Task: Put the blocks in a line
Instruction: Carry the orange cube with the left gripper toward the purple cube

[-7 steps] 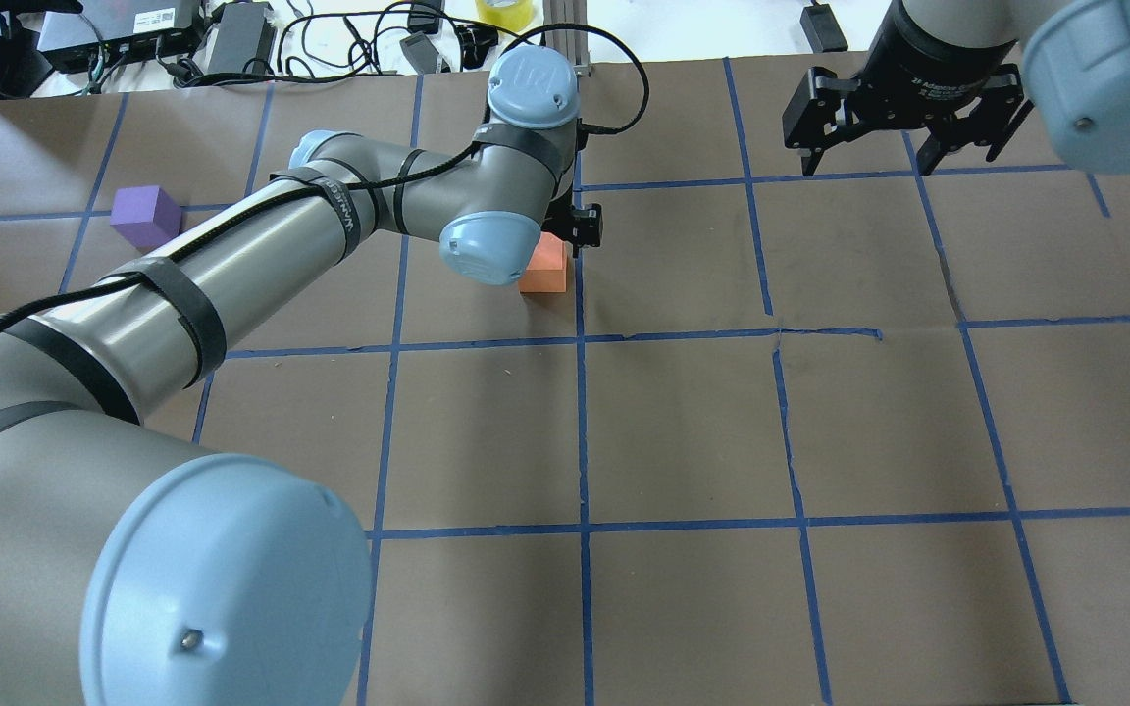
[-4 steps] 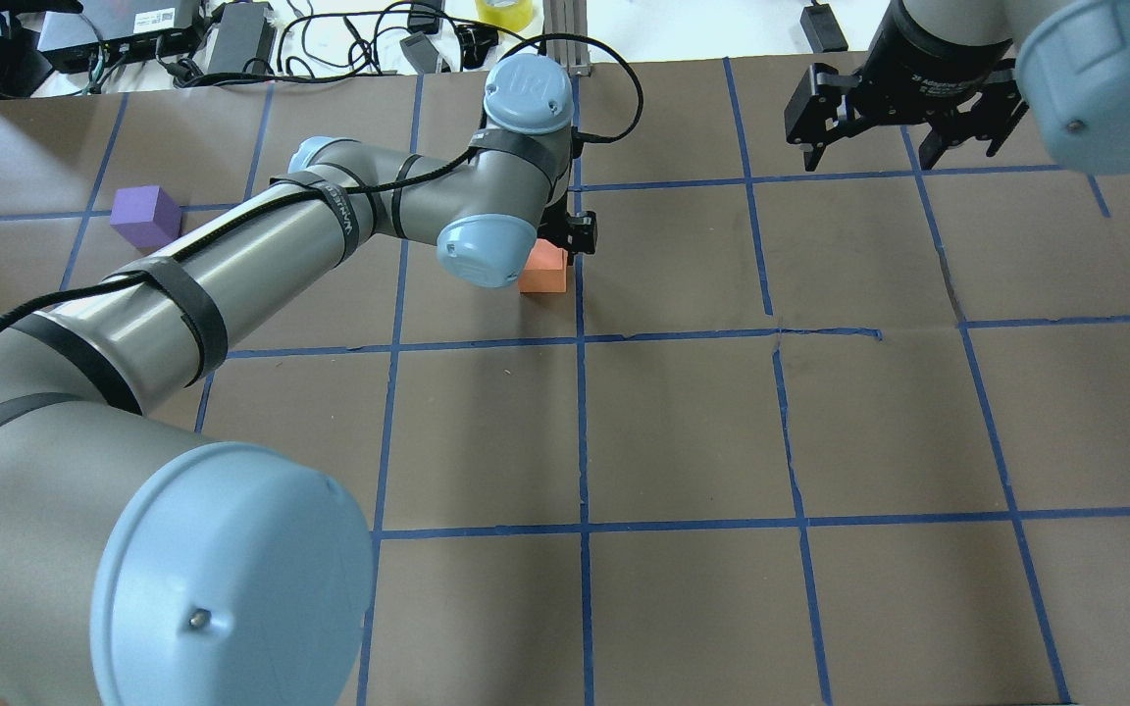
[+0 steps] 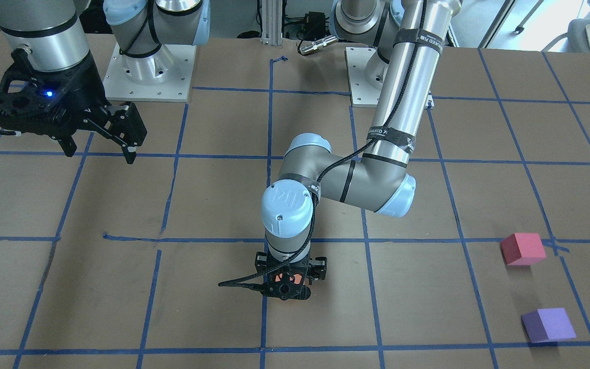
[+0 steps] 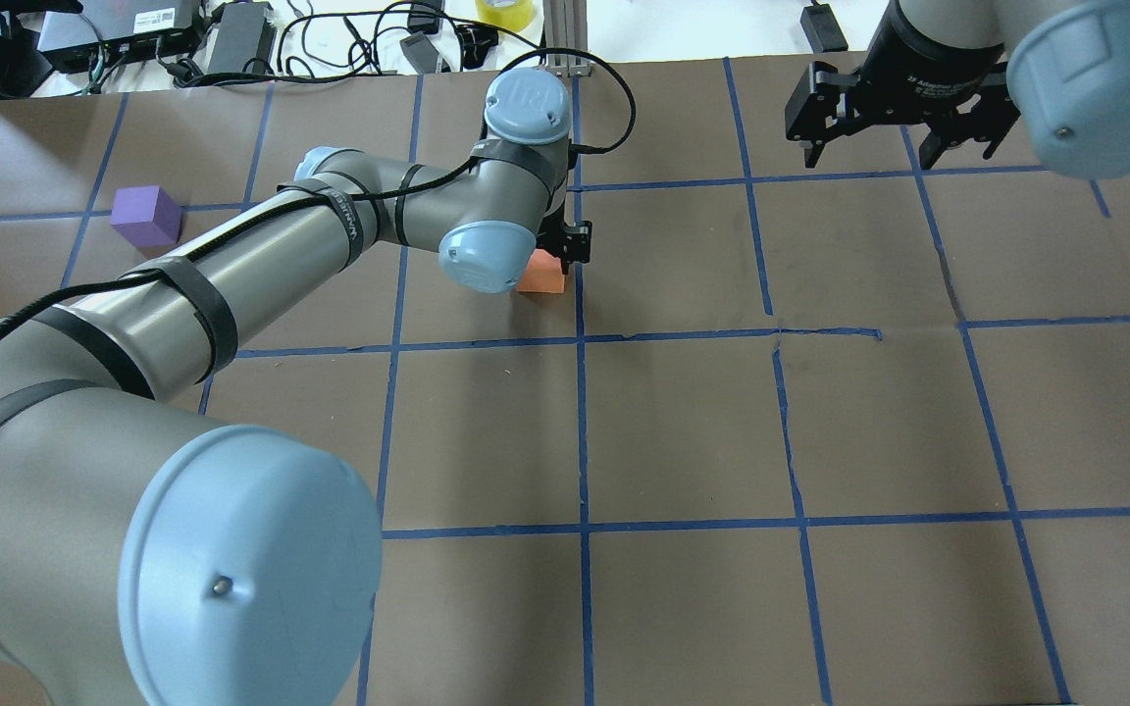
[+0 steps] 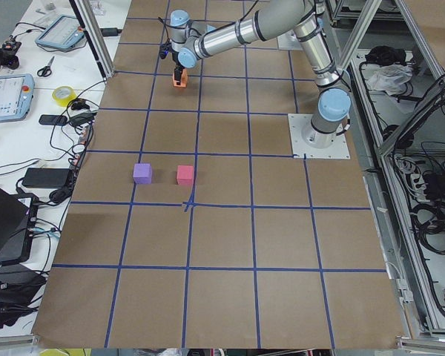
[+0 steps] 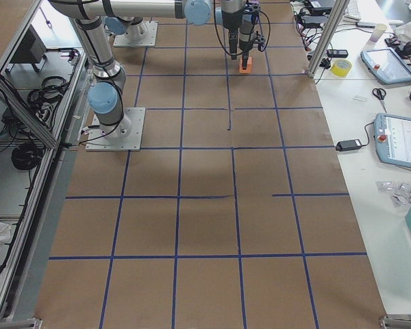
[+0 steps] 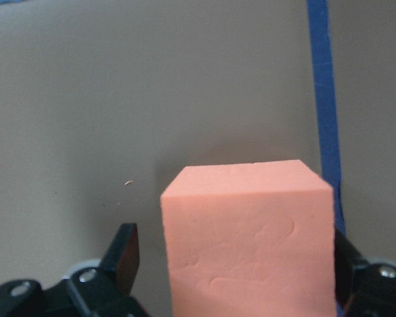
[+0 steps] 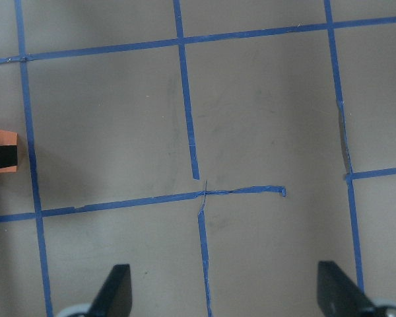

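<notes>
The left gripper will next grab the orange block (image 4: 542,280) by its opposite sides, and then it should line the block up with the other blocks.
The orange block (image 4: 542,280) sits on the brown paper beside a blue tape line; it fills the left wrist view (image 7: 247,231). My left gripper (image 4: 553,257) is open and straddles it, with a gap at one finger (image 7: 124,254) and the other close to the block's side. The purple block (image 4: 145,216) sits far off on the left. The pinkish-red block (image 3: 523,248) sits near the purple block (image 3: 548,324); my left arm hides it in the overhead view. My right gripper (image 4: 879,157) is open and empty, high over the far right.
The table (image 4: 683,422) is covered in brown paper with a blue tape grid. Cables, power bricks and a yellow tape roll (image 4: 504,12) lie beyond the far edge. My left arm (image 4: 261,245) reaches across the left half.
My left gripper has come lower around the orange block, and the wrist has shifted slightly toward the near side. The block has not moved. The right gripper has held about still.
</notes>
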